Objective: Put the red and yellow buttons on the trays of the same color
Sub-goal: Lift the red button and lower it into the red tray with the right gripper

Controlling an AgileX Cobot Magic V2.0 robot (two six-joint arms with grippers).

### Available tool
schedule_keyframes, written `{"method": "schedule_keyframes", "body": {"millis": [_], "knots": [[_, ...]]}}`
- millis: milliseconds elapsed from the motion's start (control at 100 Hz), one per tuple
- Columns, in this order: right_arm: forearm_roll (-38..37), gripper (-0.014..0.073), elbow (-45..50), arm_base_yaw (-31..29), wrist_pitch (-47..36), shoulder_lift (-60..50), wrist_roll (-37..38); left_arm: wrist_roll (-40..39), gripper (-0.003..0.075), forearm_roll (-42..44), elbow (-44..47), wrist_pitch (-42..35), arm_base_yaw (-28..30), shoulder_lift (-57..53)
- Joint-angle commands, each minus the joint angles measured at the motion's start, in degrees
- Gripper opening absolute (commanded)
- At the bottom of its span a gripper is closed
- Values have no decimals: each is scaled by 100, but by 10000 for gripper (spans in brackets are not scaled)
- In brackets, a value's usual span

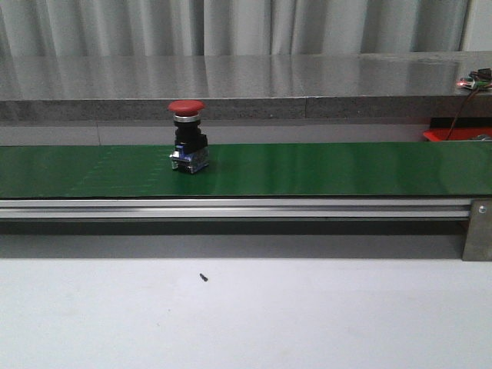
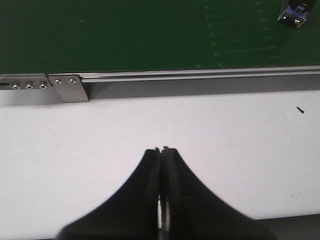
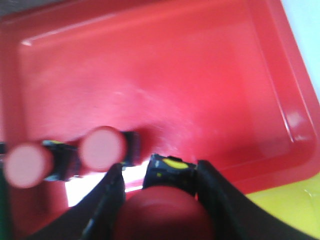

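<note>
In the right wrist view the button's black base still hangs above the red tray, so my right gripper lowers the button, before it releases.
A red button with a black and blue base stands upright on the green belt; its base shows in the left wrist view. My left gripper is shut and empty over the white table, short of the belt. My right gripper hangs over the red tray with another red button between its fingers; its black base sits against one finger, with a small gap to the other. Two more red buttons lie in that tray. A yellow tray borders it. Neither gripper shows in the front view.
An aluminium rail runs along the belt's near edge, with a bracket on it. A small black speck lies on the white table. A corner of the red tray and some wiring show at the far right.
</note>
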Motion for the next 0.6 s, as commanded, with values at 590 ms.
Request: {"method": "schedule_keyframes", "body": {"millis": [590], "knots": [[462, 132, -195, -58, -1020, 824, 38, 6, -20, -90, -158, -361, -39, -21]]}}
